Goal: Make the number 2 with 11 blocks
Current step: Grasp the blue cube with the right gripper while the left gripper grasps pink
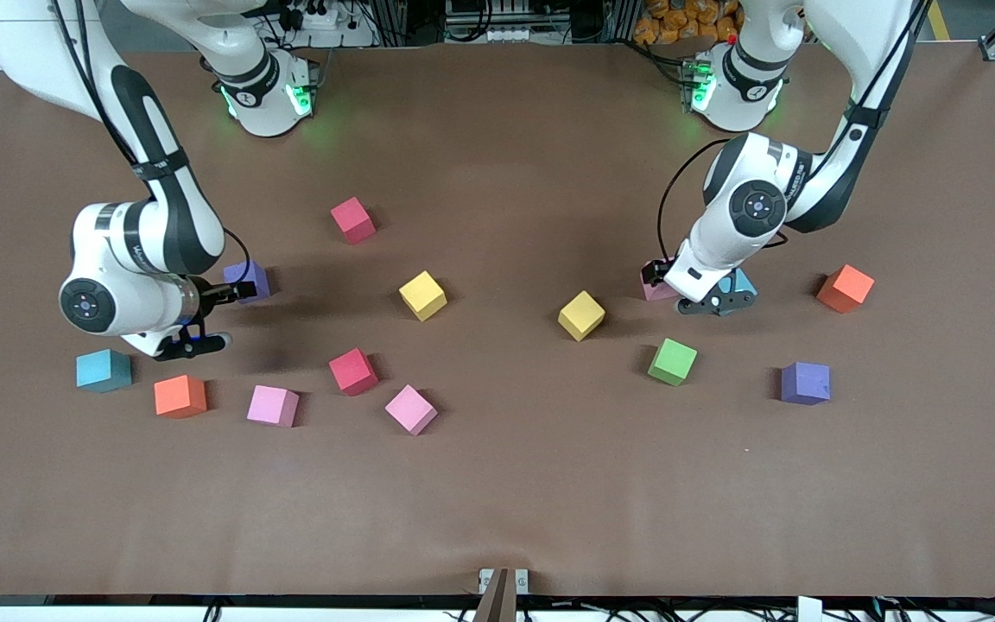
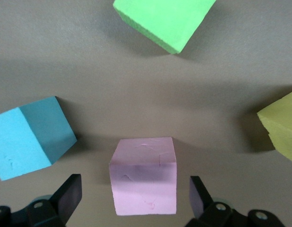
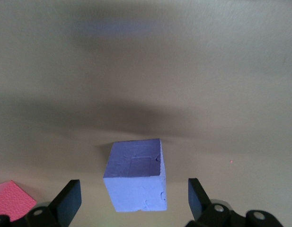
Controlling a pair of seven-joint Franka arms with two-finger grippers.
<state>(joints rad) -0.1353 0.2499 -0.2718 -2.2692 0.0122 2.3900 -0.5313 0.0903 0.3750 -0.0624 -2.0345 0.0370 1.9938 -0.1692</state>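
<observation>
The pink block is beyond the open fingers of my left gripper in the left wrist view, so closing now would miss. My left gripper should first move down about 5 cm toward the block.
My left gripper (image 1: 656, 276) is open and low over the table, with a pink block (image 2: 144, 175) below its fingertips. A light blue block (image 2: 30, 139) lies beside it, and a green block (image 2: 164, 21) and a yellow block (image 2: 283, 130) lie close by. My right gripper (image 1: 234, 291) is open above a purple block (image 3: 135, 179) that rests on the table, untouched. Both blocks also show in the front view, the pink block (image 1: 658, 291) and the purple block (image 1: 250, 278).
Loose blocks lie on the brown table (image 1: 497, 501): red (image 1: 352, 219), yellow (image 1: 422, 295), yellow (image 1: 581, 314), green (image 1: 672, 361), purple (image 1: 805, 383), orange (image 1: 845, 288), light blue (image 1: 104, 370), orange (image 1: 180, 396), pink (image 1: 273, 405), red (image 1: 352, 371), pink (image 1: 411, 409).
</observation>
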